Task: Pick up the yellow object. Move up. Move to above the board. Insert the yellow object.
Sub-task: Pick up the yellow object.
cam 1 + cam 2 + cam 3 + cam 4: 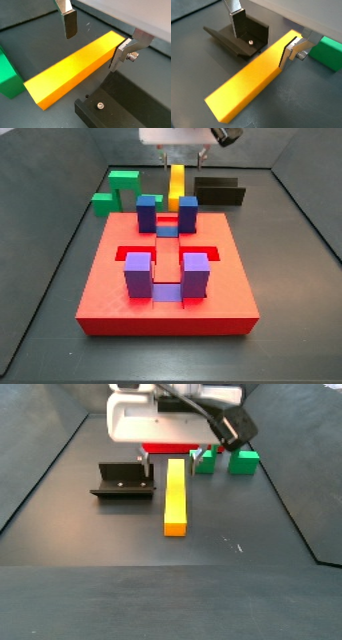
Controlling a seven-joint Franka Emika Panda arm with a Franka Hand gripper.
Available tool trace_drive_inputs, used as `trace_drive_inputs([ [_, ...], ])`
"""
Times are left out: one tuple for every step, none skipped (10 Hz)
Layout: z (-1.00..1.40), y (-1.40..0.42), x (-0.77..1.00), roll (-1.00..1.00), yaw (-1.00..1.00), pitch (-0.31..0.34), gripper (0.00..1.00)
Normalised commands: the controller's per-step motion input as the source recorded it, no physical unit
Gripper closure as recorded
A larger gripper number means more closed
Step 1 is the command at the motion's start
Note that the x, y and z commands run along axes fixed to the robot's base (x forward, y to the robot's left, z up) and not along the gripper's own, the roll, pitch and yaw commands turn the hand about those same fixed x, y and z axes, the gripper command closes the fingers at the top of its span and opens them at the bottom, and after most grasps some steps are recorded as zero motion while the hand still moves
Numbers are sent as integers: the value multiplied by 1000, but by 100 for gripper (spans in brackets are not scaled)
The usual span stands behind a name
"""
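Observation:
My gripper is still to reach the yellow object and grab it by one end (178, 172). The yellow object's long body then stays free to go into the board (107, 288).
The yellow object (73, 70) is a long yellow-orange bar lying flat on the dark floor; it shows in both wrist views (248, 85) and both side views (177, 180) (175, 499). My gripper (93, 49) is open and raised above the bar's middle, also seen in a wrist view (263, 44). One finger (119, 56) stands to one side of the bar, the other finger (70, 27) stands to its other side, both clear of it. The red board (107, 288) with blue and purple upright blocks lies beyond the bar; a side view shows only a red strip of it (167, 448).
The dark fixture (238, 37) stands close beside the bar, also in both side views (218, 191) (123, 481). Green blocks (124, 180) (245, 461) sit on the bar's other side; one shows in both wrist views (8, 75) (330, 52). Dark walls ring the floor.

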Motion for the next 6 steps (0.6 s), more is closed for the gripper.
trace_drive_inputs([
  [-426,0,-131,0,0,-123,0],
  [-340,-20,-83,3,0,-103,0],
  [-320,-17,-94,6,0,-101,0],
  [-323,0,-120,0,0,-106,0],
  [-314,0,-129,0,0,-99,0],
  [-271,31,-31,0,0,-53,0],
])
